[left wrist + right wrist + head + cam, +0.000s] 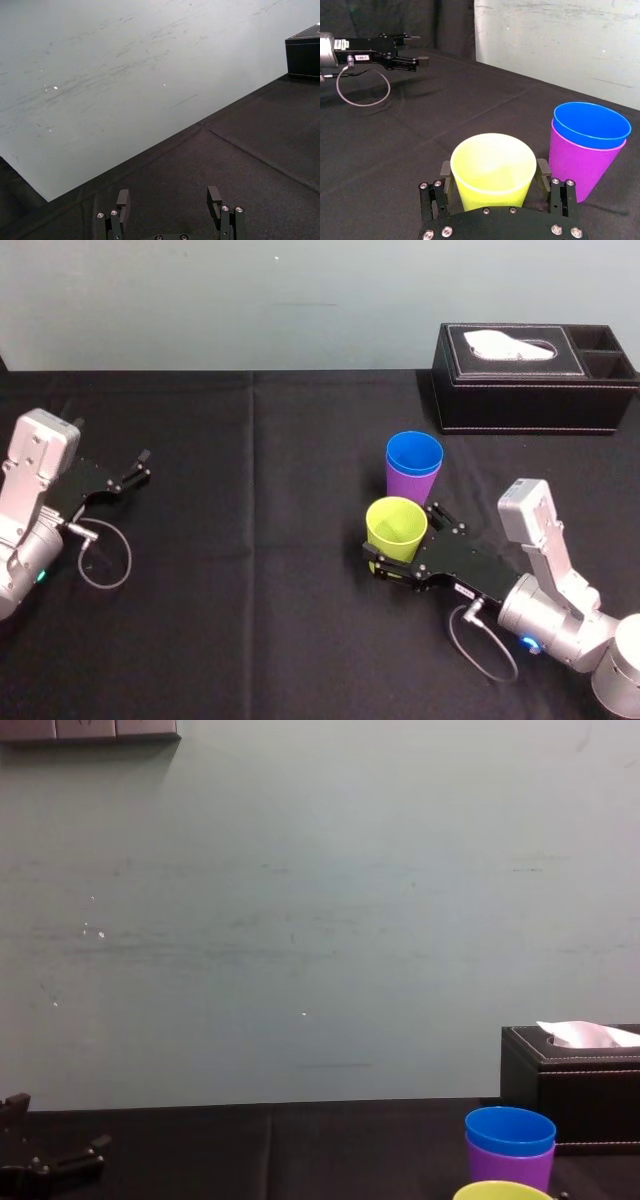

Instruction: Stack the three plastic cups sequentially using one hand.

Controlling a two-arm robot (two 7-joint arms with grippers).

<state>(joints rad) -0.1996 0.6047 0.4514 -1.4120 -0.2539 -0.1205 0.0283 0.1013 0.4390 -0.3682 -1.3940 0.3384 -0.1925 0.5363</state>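
I will next grip the yellow-green cup by its side point(492, 197) with my right gripper, to stack this last cup into the blue cup point(592, 122).
A blue cup point(414, 452) sits nested inside a purple cup point(410, 487), upright on the black table to the right of centre. Just in front of them stands a yellow-green cup point(396, 525), upright on the cloth. My right gripper point(405, 538) is open and low on the table, one finger on each side of the yellow-green cup point(492, 170). The right wrist view shows both fingers point(543, 172) close against that cup's wall, with the blue cup point(590, 125) and purple cup point(575, 165) standing just beyond. My left gripper point(140, 468) rests open and idle at the far left.
A black tissue box point(535, 380) stands at the back right, behind the cups. A loop of cable point(105, 555) lies by the left arm. Black cloth point(250, 590) covers the table between the arms, and a pale wall point(300, 920) rises behind it.
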